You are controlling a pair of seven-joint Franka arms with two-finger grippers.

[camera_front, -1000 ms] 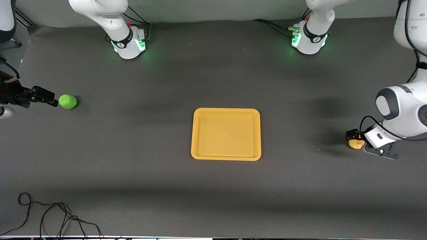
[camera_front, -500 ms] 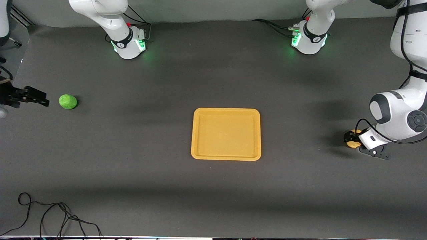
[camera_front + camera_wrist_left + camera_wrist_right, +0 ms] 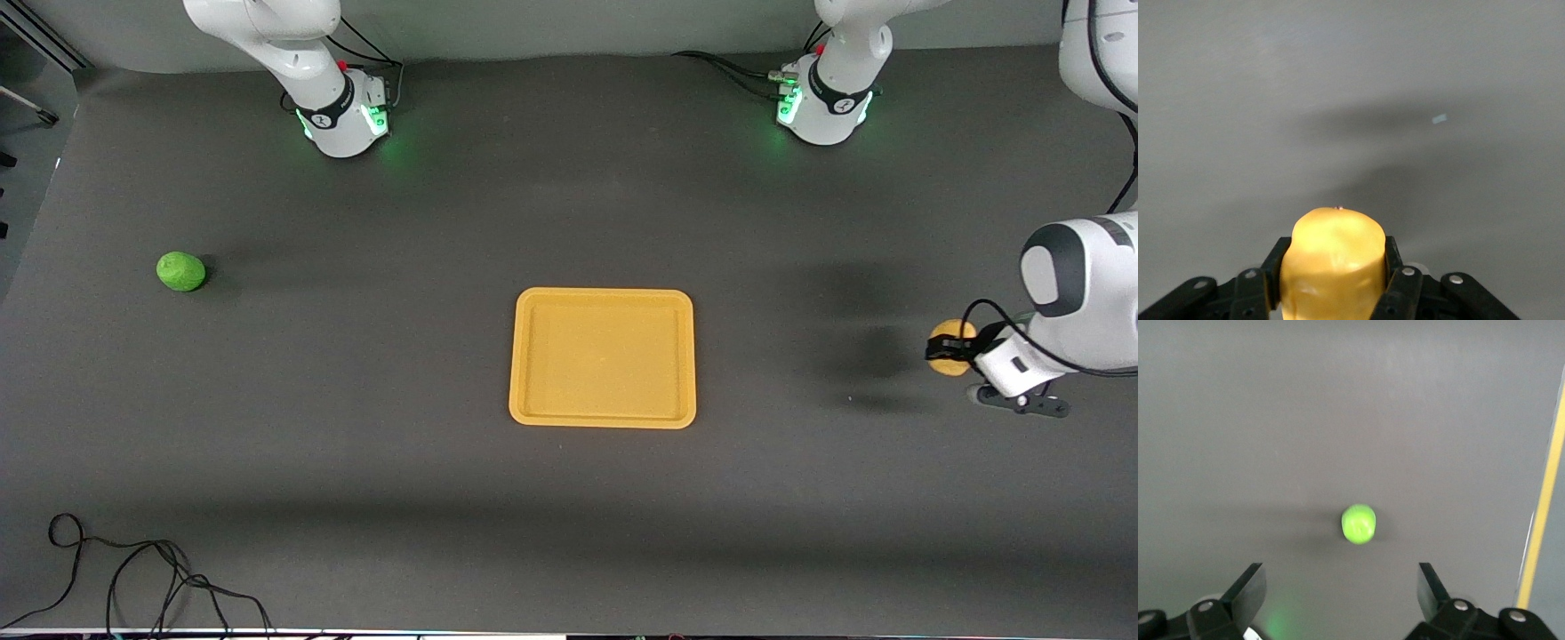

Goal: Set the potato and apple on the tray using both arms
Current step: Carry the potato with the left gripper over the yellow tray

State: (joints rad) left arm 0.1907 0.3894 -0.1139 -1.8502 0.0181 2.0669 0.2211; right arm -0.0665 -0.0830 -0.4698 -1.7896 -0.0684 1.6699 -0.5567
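Note:
My right gripper grips the apple [image 3: 180, 271] by its round body next. Then my right gripper places the apple on the tray.
The yellow-orange potato [image 3: 951, 348] is held in my left gripper [image 3: 948, 349], raised above the table at the left arm's end, apart from the tray [image 3: 603, 357]. In the left wrist view the fingers [image 3: 1402, 283] are shut on the potato [image 3: 1331, 257]. The green apple [image 3: 180, 271] lies on the table at the right arm's end. My right gripper is out of the front view. In the right wrist view it [image 3: 1341, 580] is open and empty, with the apple [image 3: 1358, 523] ahead of it and apart from it. The tray is empty.
The two arm bases [image 3: 342, 120] [image 3: 822, 111] stand along the table's back edge. A black cable [image 3: 133, 578] lies near the front corner at the right arm's end. A yellow strip [image 3: 1545, 513] runs along one side of the right wrist view.
My left gripper has risen from the table with the potato. My right gripper has drawn back from the apple and left the front view.

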